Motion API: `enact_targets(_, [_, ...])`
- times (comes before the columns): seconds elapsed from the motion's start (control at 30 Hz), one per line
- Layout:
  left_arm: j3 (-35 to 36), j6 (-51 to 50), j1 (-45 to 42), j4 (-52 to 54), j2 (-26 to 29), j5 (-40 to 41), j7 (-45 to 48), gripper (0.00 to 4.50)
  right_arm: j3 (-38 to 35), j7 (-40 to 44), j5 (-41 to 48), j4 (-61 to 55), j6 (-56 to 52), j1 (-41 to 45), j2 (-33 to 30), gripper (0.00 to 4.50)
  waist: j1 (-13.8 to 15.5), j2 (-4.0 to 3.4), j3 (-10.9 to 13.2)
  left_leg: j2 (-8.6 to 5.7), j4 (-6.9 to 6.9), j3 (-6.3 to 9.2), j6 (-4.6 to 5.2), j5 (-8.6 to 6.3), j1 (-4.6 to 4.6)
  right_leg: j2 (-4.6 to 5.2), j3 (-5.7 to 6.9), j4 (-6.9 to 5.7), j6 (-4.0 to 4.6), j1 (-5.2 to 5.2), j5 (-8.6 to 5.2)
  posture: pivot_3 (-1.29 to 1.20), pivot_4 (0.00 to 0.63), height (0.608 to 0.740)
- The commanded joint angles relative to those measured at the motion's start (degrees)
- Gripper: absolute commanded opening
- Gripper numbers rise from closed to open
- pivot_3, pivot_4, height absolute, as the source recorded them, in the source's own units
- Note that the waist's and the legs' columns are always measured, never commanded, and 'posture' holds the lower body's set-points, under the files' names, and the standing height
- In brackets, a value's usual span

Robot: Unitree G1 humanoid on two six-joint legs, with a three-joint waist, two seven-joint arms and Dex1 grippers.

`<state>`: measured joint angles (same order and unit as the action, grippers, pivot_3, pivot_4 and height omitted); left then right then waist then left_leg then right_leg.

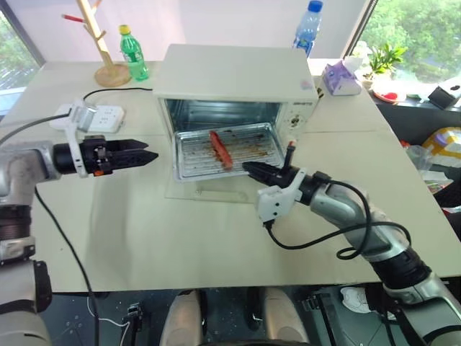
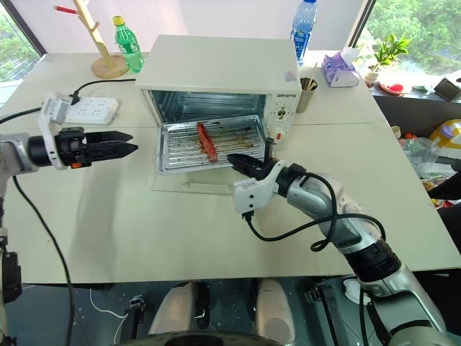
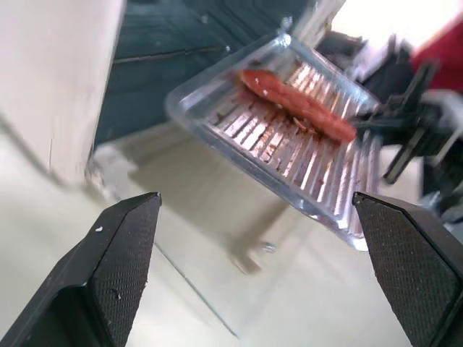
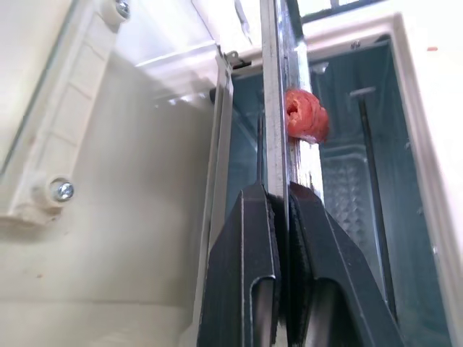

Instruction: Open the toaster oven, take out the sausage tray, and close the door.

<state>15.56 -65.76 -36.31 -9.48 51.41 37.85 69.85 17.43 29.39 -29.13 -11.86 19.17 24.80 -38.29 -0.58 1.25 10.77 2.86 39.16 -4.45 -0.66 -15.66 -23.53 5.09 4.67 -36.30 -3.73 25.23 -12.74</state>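
Observation:
The left gripper pinches the sausage tray by the thin rim of its free short side next, since the tray is wider than the open fingers.
The white toaster oven stands open at the middle of the table. Its glass door lies folded down flat in front of it. The silvery sausage tray sticks partly out of the opening above the door, with one reddish sausage on its ridged bottom. My right gripper is shut on the tray's front right rim. Left of the oven, my left gripper is open and empty, pointing toward the tray and apart from it.
A power strip lies behind my left gripper. Further back stand a green bottle and a wooden rack. A blue-capped water bottle and a tissue box sit behind and right of the oven.

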Motion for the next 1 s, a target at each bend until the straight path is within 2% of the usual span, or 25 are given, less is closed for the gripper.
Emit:
enact_targets(0.03, [8.0, -11.3, 2.7, 6.3, -2.2, 7.6, -6.5, 4.5, -2.1, 0.3, 4.3, 0.2, 5.6, 0.7, -1.3, 0.04, 0.0, 0.01, 0.0, -0.01, 0.0, 0.0, 0.0, 0.0, 0.04, 0.02, 0.0, 0.01, 0.0, -0.03, 0.0, 0.0, 0.15, 0.722])
enact_targets(0.17, [17.0, -24.1, 4.2, 10.3, -10.7, 12.1, -16.6, 4.5, -1.5, 1.4, 6.7, 1.6, 9.8, 1.6, -1.4, 0.04, -0.1, 0.02, 0.0, 0.0, 0.01, 0.04, -0.05, 0.03, 0.11, 0.01, 0.0, -0.02, 0.0, -0.11, 0.0, 0.0, 0.15, 0.722])
enact_targets(0.33, [21.5, -26.7, 8.8, 13.2, -18.4, 22.4, -29.9, 4.5, -0.8, 2.7, 7.8, 3.1, 11.8, 2.7, -0.2, 0.04, -0.3, 0.05, 0.0, 0.01, 0.0, 0.03, -0.27, 0.16, 0.17, 0.01, -0.02, -0.04, 0.0, -0.15, 0.01, 0.0, 0.15, 0.722])
enact_targets(0.63, [21.5, -26.7, 11.2, 14.0, -26.7, 43.7, -53.1, 4.5, 0.0, 3.9, 7.0, 4.3, 13.4, 2.6, 1.6, 0.04, 0.0, 0.08, 0.0, -0.04, 0.01, 0.1, -0.32, 0.17, 0.27, 0.2, -0.01, -0.04, 0.01, -0.31, 0.02, 0.0, 0.15, 0.722])
enact_targets(0.77, [16.8, -21.6, 13.3, 13.2, -25.5, 56.2, -62.6, 4.5, -0.1, 3.8, 6.4, 4.6, 13.8, 2.3, 1.7, 0.04, -0.1, 0.09, -0.1, -0.08, 0.0, 0.13, -0.32, 0.17, 0.38, 0.26, -0.01, -0.03, 0.0, -0.38, 0.02, 0.0, 0.15, 0.722])
enact_targets(0.87, [12.1, -15.7, 15.9, 12.3, -21.9, 66.1, -68.7, 3.6, -0.6, 3.5, 5.8, 4.4, 13.7, 1.8, 1.5, 0.0, -0.1, 0.09, -0.1, -0.05, -0.01, 0.18, -0.33, 0.18, 0.4, 0.25, -0.01, -0.05, 0.0, -0.39, 0.02, 0.0, 0.15, 0.722])
enact_targets(1.0, [6.9, -8.8, 18.3, 12.1, -17.8, 74.6, -73.3, 1.57, -1.1, 3.2, 5.4, 4.3, 13.7, 1.5, 1.2, 0.0, -0.1, 0.08, -0.1, -0.06, -0.02, 0.17, -0.35, 0.18, 0.44, 0.26, -0.01, -0.04, 0.01, -0.4, 0.01, 0.0, 0.15, 0.722])
